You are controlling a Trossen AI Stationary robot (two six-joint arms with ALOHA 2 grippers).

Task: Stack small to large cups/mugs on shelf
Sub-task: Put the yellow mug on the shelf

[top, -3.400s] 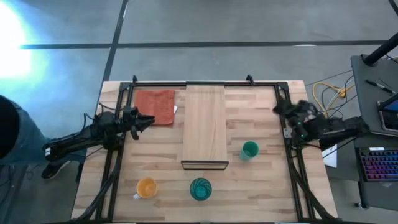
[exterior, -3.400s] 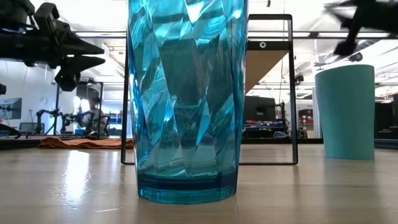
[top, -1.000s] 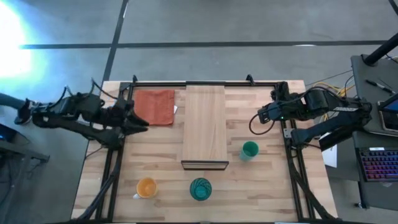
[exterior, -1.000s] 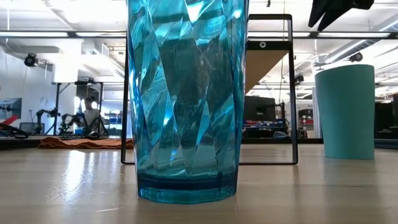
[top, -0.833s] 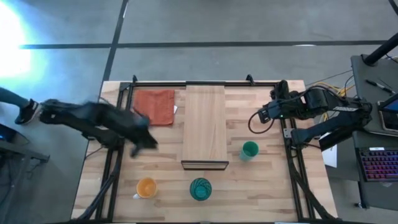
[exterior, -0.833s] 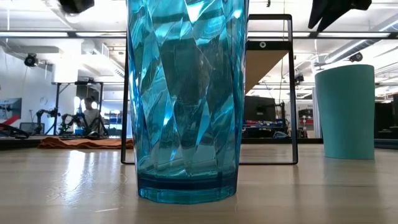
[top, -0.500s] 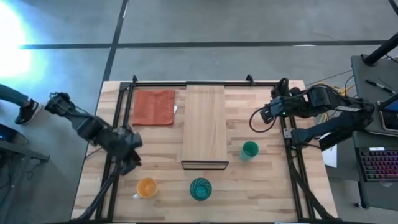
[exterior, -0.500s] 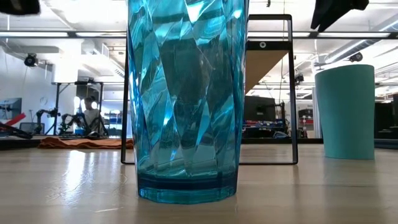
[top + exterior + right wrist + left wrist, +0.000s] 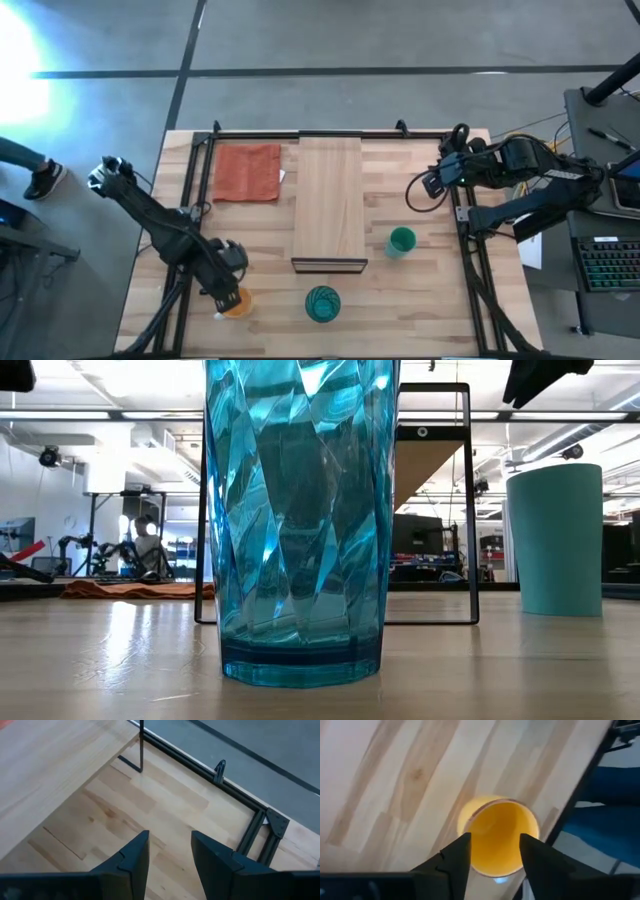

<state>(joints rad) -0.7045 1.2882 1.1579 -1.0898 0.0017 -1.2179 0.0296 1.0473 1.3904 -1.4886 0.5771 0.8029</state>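
Observation:
The robot will next use its left gripper to pick up the orange cup by its rim (image 9: 468, 826), so that it can move the cup onto the shelf.
The small orange cup (image 9: 500, 832) stands upright on the table near its front left (image 9: 238, 302). My left gripper (image 9: 494, 851) hangs open above it, pointing down, one finger over each side of the rim, touching nothing (image 9: 226, 284). The teal tumbler (image 9: 322, 303) stands at the front middle, close to the low camera (image 9: 300, 520). The green cup (image 9: 401, 240) stands to the right of the shelf's near end (image 9: 555, 540). The shelf (image 9: 330, 200) is a light-wood plank in the table's middle. My right gripper (image 9: 170, 851) hovers open, high over the table's far right (image 9: 420, 190).
An orange-red cloth (image 9: 248, 172) lies at the far left beside the shelf. A black frame (image 9: 300, 133) runs along the table's far edge and sides (image 9: 250, 830). Bare wood lies between the cups and around the shelf's near end.
My left gripper has swung from beside the cloth toward the table's near edge and has tipped down over the orange cup. The cups have stayed where they were.

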